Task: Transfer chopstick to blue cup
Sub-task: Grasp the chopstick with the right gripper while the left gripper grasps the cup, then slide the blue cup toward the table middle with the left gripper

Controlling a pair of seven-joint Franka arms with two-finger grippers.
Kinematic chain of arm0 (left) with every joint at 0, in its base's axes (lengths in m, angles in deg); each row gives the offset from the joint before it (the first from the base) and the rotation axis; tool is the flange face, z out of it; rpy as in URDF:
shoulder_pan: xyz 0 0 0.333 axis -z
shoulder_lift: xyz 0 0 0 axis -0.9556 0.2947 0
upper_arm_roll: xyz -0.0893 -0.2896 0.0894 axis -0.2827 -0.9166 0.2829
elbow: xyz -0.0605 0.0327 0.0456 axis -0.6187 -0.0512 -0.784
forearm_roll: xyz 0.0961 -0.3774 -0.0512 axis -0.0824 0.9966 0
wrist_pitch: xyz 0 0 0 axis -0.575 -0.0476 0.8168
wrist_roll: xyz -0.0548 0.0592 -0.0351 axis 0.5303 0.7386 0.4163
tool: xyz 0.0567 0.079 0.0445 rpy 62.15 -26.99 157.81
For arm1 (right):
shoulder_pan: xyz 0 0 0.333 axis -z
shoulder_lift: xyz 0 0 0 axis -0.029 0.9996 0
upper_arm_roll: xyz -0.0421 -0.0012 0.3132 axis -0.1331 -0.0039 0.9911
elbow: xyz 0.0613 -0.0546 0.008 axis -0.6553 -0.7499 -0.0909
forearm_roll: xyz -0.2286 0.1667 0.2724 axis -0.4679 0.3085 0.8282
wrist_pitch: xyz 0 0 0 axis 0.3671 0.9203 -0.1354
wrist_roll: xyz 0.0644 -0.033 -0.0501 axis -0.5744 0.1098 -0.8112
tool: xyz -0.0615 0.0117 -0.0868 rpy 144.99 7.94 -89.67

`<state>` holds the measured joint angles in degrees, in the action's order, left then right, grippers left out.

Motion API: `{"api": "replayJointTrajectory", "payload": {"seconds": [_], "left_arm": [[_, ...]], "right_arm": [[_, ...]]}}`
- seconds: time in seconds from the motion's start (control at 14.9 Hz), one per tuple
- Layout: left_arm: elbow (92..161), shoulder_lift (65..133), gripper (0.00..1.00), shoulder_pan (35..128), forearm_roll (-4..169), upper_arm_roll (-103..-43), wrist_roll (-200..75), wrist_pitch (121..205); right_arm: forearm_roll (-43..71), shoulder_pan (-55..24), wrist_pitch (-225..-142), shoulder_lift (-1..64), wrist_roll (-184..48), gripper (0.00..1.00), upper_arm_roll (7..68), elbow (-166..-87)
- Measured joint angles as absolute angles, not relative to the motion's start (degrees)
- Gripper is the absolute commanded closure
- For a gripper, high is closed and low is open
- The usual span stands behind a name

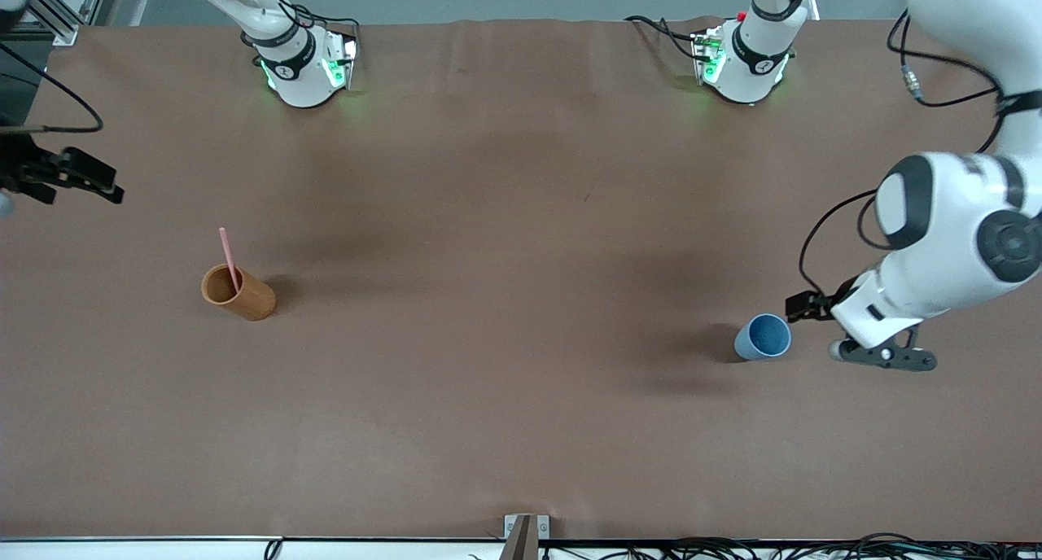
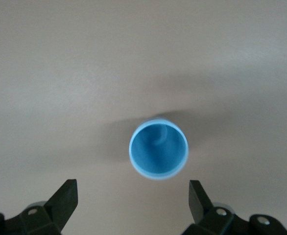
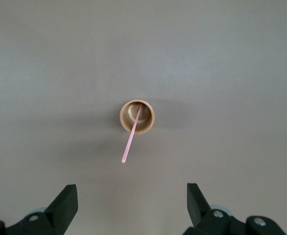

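Note:
The pink chopstick needs to go to the blue cup, so my right gripper should next grab it by its protruding upper end.
The chopstick, one thin pale pink stick, stands tilted in an orange-brown wooden cup toward the right arm's end of the table. It also shows in the right wrist view, leaning out of that cup. The blue cup stands upright and empty toward the left arm's end; it also shows in the left wrist view. My left gripper hangs open and empty just beside the blue cup. My right gripper is open and empty, up over the table's edge, apart from the wooden cup.
The brown table cover stretches bare between the two cups. Both arm bases stand along the edge farthest from the front camera. A small bracket sits at the table's near edge.

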<state>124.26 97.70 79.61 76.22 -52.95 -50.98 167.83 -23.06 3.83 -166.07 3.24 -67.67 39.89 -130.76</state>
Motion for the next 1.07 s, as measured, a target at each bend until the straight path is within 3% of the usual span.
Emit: {"api": "replayJointTrajectory", "payload": {"seconds": [0.27,0.34,0.4,0.47,0.54,0.67,1.07], "left_arm": [[129.30,101.24,0.01,79.38,76.91,-52.94,-51.73,176.17],[129.52,102.10,0.09,79.33,77.61,-52.94,-51.88,177.27],[129.57,102.92,0.28,79.33,77.99,-52.94,-52.03,178.01],[129.58,103.63,0.55,79.33,78.12,-52.95,-52.47,178.52],[129.59,104.20,0.73,79.33,78.13,-52.95,-52.88,178.92],[129.59,104.92,0.97,79.32,78.14,-52.94,-53.21,179.65],[129.30,105.11,1.00,79.41,78.14,-52.99,-53.23,180.23]], "right_arm": [[-23.06,3.81,-180.76,-2.54,-67.67,0.08,39.94,-147.71],[-23.06,3.80,-183.77,-3.41,-67.67,0.10,39.96,-150.98],[-23.06,3.78,-186.38,-3.96,-67.67,0.11,39.98,-153.56],[-23.06,3.78,-188.89,-4.21,-67.67,0.13,40.01,-155.74],[-23.06,3.77,-191.43,-4.28,-67.67,0.15,40.05,-157.71],[-23.06,3.71,-196.22,-4.28,-67.67,0.23,40.11,-161.70],[-23.06,2.10,-208.14,-4.28,-65.95,0.41,40.28,-170.67]]}}
